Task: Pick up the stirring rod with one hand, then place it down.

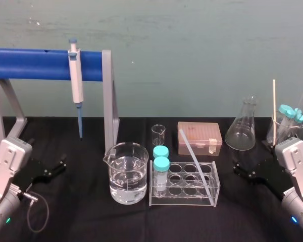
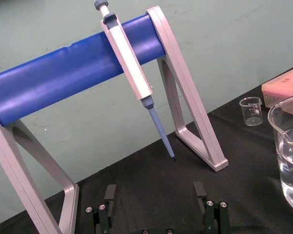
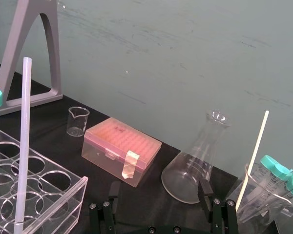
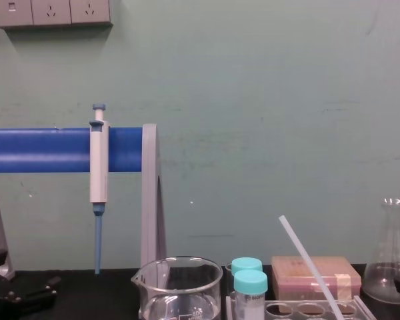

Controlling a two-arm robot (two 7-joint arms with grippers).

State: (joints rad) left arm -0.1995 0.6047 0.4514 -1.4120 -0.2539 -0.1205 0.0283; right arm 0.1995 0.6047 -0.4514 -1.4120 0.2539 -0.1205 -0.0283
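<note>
I will pick up the rod with my right gripper by grabbing its bare upper part (image 4: 295,239) next, because the rod's lower end is down inside the tube rack (image 4: 311,309).
The stirring rod (image 1: 194,160), a thin translucent white stick, leans in the clear tube rack (image 1: 184,201) at the table's middle, its upper end tilted back and left. It also appears as the stirring rod (image 3: 23,146) in the right wrist view and the stirring rod (image 4: 309,263) in the chest view. My right gripper (image 1: 241,169) hovers open above the black table to the right of the rack, apart from the rod, its fingers (image 3: 203,187) holding nothing. At the far left my left gripper (image 1: 58,166) sits open, its fingers (image 2: 110,192) bare.
A water-filled beaker (image 1: 126,174) stands left of the rack, which holds two teal-capped tubes (image 1: 161,171). Behind are a small beaker (image 1: 158,135), a pink tip box (image 1: 199,137) and a flask (image 1: 241,126). A pipette (image 1: 76,80) hangs on the blue stand (image 1: 35,64). A beaker of tubes (image 1: 288,126) sits far right.
</note>
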